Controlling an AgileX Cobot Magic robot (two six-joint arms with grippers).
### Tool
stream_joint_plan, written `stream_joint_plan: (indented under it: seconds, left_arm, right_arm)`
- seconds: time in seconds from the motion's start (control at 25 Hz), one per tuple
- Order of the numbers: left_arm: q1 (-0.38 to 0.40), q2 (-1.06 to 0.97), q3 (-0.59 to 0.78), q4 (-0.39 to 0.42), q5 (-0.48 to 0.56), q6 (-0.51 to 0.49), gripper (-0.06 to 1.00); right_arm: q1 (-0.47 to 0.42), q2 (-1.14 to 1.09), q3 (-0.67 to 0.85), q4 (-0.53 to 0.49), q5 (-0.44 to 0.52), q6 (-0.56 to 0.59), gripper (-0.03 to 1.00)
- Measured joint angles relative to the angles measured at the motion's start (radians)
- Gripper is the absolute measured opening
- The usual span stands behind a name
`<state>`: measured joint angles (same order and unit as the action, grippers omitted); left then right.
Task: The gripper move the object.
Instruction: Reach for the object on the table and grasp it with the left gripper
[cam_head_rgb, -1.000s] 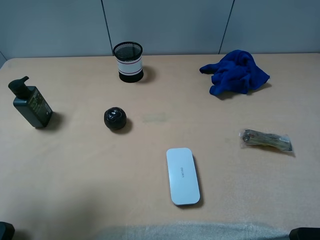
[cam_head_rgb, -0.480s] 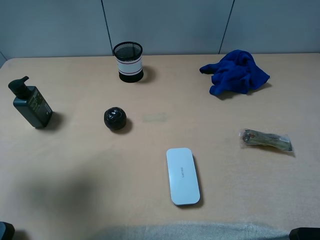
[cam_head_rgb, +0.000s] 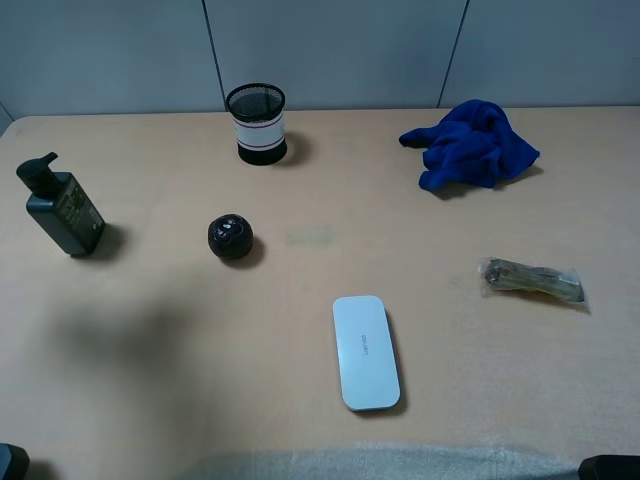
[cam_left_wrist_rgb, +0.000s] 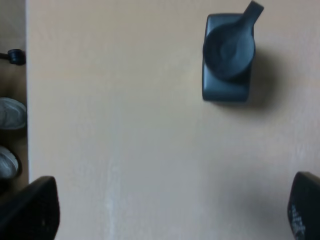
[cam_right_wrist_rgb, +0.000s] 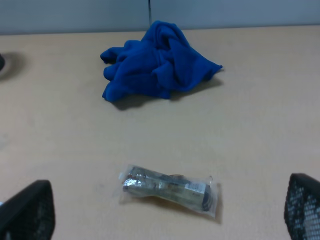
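Observation:
I will next grip the dark pump bottle (cam_head_rgb: 65, 210) by the sides of its body with my left gripper, and then it can move the bottle across the table.
The object, a dark green-black pump bottle (cam_head_rgb: 65, 210), stands upright near the table's left edge. The left wrist view shows it from above (cam_left_wrist_rgb: 227, 60), with its nozzle on top. My left gripper (cam_left_wrist_rgb: 167, 215) is open and empty, hanging over bare table short of the bottle, with only its two dark fingertips (cam_left_wrist_rgb: 30, 212) showing. My right gripper (cam_right_wrist_rgb: 165, 215) is open and empty above the right part of the table. Neither gripper shows in the exterior high view; only a soft shadow lies on the table below the bottle.
A black ball (cam_head_rgb: 230, 237), a black mesh cup with a white band (cam_head_rgb: 257, 124), a blue cloth (cam_head_rgb: 470, 145), a white flat case (cam_head_rgb: 365, 350) and a plastic packet (cam_head_rgb: 530, 280) lie on the table. The table's left edge (cam_left_wrist_rgb: 27, 100) runs close to the bottle.
The soft shadow on the left of the table has crept farther from the front edge, toward the bottle. No object has moved.

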<state>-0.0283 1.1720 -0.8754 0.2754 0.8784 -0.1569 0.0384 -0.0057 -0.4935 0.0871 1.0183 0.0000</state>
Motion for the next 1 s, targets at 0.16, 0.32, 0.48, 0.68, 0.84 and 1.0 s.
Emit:
stream_joint_plan:
  seconds: [0.16, 0.32, 0.48, 0.68, 0.84, 1.0]
  left_arm:
    - [0.0, 0.066, 0.0, 0.0, -0.054, -0.018, 0.92]
    - [0.0, 0.12, 0.0, 0.0, -0.106, -0.05, 0.92]
    - [0.005, 0.168, 0.0, -0.018, -0.15, -0.056, 0.92]
    - [0.027, 0.239, 0.0, -0.075, -0.196, -0.051, 0.92]
    - [0.029, 0.292, 0.0, -0.083, -0.231, -0.049, 0.92]
    - [0.029, 0.344, 0.0, -0.085, -0.271, -0.053, 0.92]
  right_arm:
    - [0.0, 0.0, 0.0, 0.0, 0.0, 0.0, 0.69]
    - [0.0, 0.0, 0.0, 0.0, 0.0, 0.0, 0.69]
    - [0.0, 0.0, 0.0, 0.0, 0.0, 0.0, 0.69]
    - [0.0, 0.0, 0.0, 0.0, 0.0, 0.0, 0.69]
    - [0.0, 0.0, 0.0, 0.0, 0.0, 0.0, 0.69]
    - [0.0, 0.0, 0.0, 0.0, 0.001, 0.0, 0.69]
